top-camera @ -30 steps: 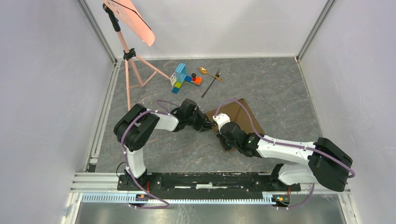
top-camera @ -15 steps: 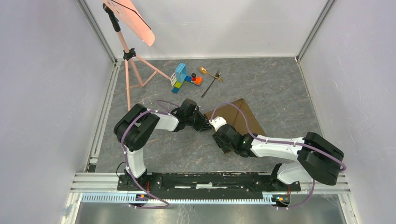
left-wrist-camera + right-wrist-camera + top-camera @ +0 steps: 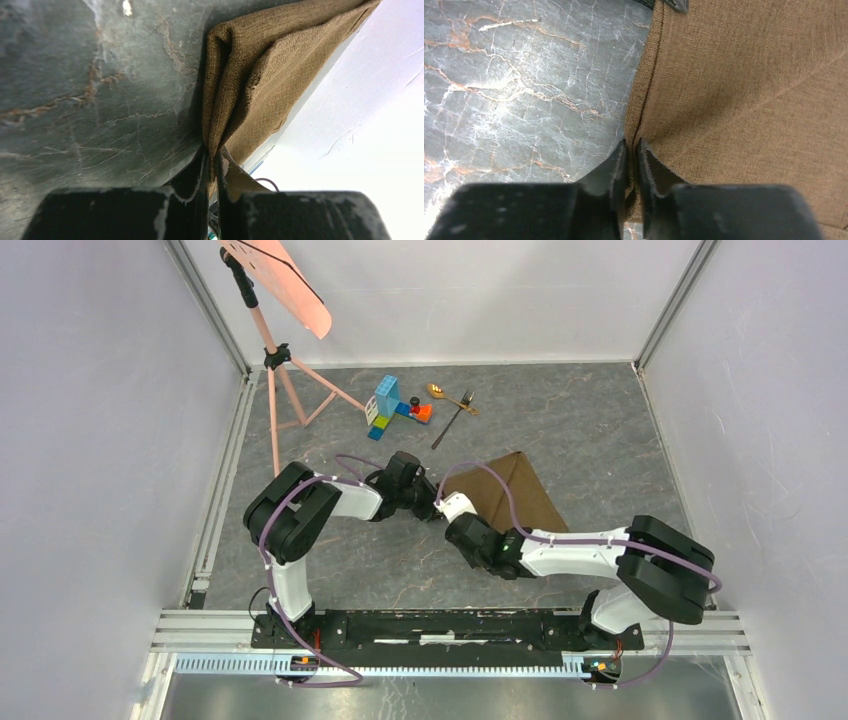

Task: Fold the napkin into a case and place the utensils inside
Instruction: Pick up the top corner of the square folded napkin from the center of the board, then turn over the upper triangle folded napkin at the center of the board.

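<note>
I would bring that napkin corner up if I lifted my left gripper now, because the folded brown napkin runs between my closed fingers.
The brown napkin (image 3: 518, 490) lies partly folded in the middle of the table. My left gripper (image 3: 432, 507) is at its left corner, shut on a raised fold of the cloth (image 3: 250, 75), which bunches between the fingers (image 3: 200, 170). Just beside it, my right gripper (image 3: 452, 516) pinches the napkin's left edge (image 3: 749, 100) between nearly closed jaws, low against the marble surface. The gold spoon (image 3: 440, 393) and the dark fork (image 3: 452, 420) lie at the back of the table, apart from both grippers.
Colourful toy blocks (image 3: 392, 405) stand just left of the utensils. A pink tripod stand (image 3: 285, 390) occupies the back left corner. Grey walls close in the table on three sides.
The right arm came down a little at the napkin's edge, its jaws shut both before and now. The napkin's near part was drawn in. The left gripper tightened and stayed put.
</note>
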Available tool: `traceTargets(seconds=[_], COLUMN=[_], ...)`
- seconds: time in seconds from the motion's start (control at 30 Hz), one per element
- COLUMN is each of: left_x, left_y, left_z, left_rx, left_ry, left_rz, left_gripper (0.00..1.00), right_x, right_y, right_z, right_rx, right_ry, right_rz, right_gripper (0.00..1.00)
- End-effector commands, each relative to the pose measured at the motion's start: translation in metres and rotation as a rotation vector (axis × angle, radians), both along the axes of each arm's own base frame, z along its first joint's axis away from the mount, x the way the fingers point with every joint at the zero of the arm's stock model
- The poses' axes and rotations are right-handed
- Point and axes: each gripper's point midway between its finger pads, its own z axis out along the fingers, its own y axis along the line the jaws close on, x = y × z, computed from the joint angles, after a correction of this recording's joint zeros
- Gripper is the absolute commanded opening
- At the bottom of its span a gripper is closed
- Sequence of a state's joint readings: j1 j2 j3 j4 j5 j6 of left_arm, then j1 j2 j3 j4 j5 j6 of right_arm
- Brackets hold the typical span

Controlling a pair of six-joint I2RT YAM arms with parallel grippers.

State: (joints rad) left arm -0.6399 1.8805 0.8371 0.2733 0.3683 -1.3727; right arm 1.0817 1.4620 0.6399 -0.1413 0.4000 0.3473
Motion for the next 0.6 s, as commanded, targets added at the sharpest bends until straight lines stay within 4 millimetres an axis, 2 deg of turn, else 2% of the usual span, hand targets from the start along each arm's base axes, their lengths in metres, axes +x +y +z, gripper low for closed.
traceTargets(seconds=[0.0, 0.1, 0.17, 0.27, 0.33, 0.43, 0.5, 0.57], left_x=[0.009, 0.012, 0.009, -0.014, -0.025, -0.045, -0.058, -0.064], left_y=[0.001, 0.013, 0.029, 0.076, 0.113, 0.173, 0.211, 0.236], left_z=[0.016, 0.024, 0.029, 0.032, 0.043, 0.070, 0.101, 0.144], left_rx=[-0.023, 0.000, 0.077, 0.310, 0.426, 0.555, 0.654, 0.702], left_ry=[-0.012, -0.002, 0.025, 0.122, 0.152, 0.170, 0.132, 0.028], left_rz=[0.015, 0.037, 0.049, 0.070, 0.097, 0.184, 0.267, 0.343], left_gripper=[0.05, 0.02, 0.02, 0.02, 0.02, 0.02, 0.02, 0.02], right_x=[0.006, 0.004, 0.000, -0.020, -0.037, -0.069, -0.091, -0.111], right_y=[-0.022, -0.007, 0.017, 0.063, 0.092, 0.139, 0.165, 0.186], right_z=[-0.001, 0.013, 0.031, 0.054, 0.066, 0.095, 0.124, 0.162], right_rx=[-0.160, -0.121, -0.010, 0.187, 0.299, 0.520, 0.685, 0.876], right_ry=[-0.089, -0.095, -0.079, 0.000, 0.077, 0.205, 0.292, 0.364], right_rz=[-0.062, -0.029, 0.042, 0.204, 0.299, 0.466, 0.566, 0.662], right_gripper=[0.02, 0.00, 0.00, 0.00, 0.00, 0.00, 0.00, 0.00])
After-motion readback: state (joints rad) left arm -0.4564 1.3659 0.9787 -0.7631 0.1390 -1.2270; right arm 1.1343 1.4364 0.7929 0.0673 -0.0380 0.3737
